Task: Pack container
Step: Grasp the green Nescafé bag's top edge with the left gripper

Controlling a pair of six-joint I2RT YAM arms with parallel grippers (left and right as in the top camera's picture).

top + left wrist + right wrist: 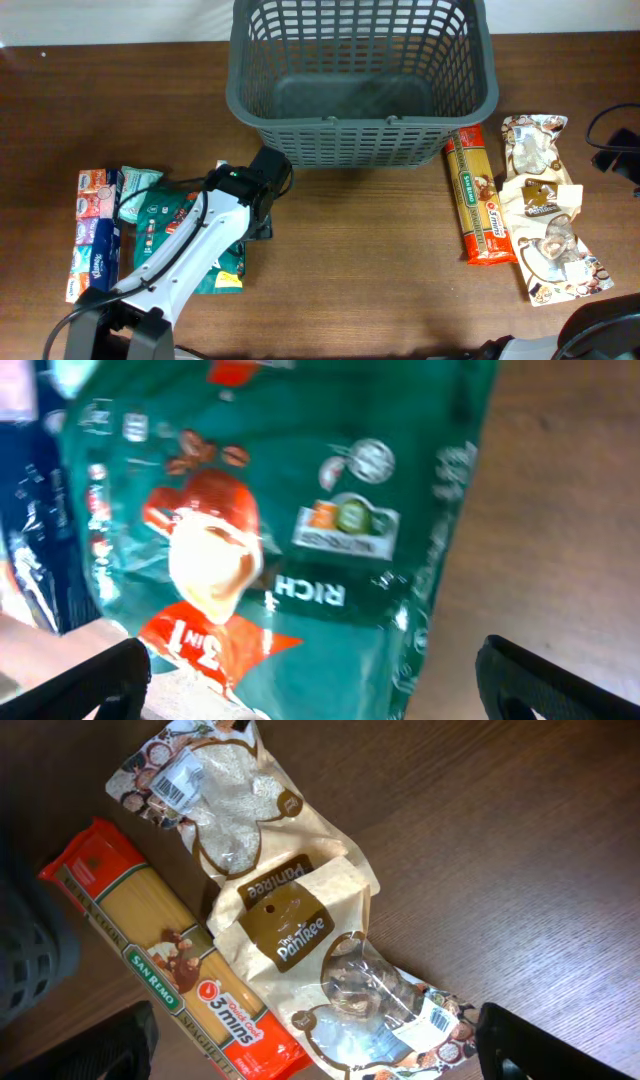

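Observation:
I will next grab the green coffee packet with my left gripper by its top edge, so the rest hangs free to pack into the container.
The dark grey lattice container stands empty at the back centre of the table. My left gripper is open and hovers over the right edge of a green coffee packet. In the left wrist view the packet fills the frame between the open fingers. My right gripper is open and empty above an orange spaghetti pack and beige snack bags. The right arm's dark base shows in the overhead view.
Tissue packs lie left of the green packet. The spaghetti pack and snack bags lie right of the container. A black cable sits at the right edge. The container's wall shows in the right wrist view.

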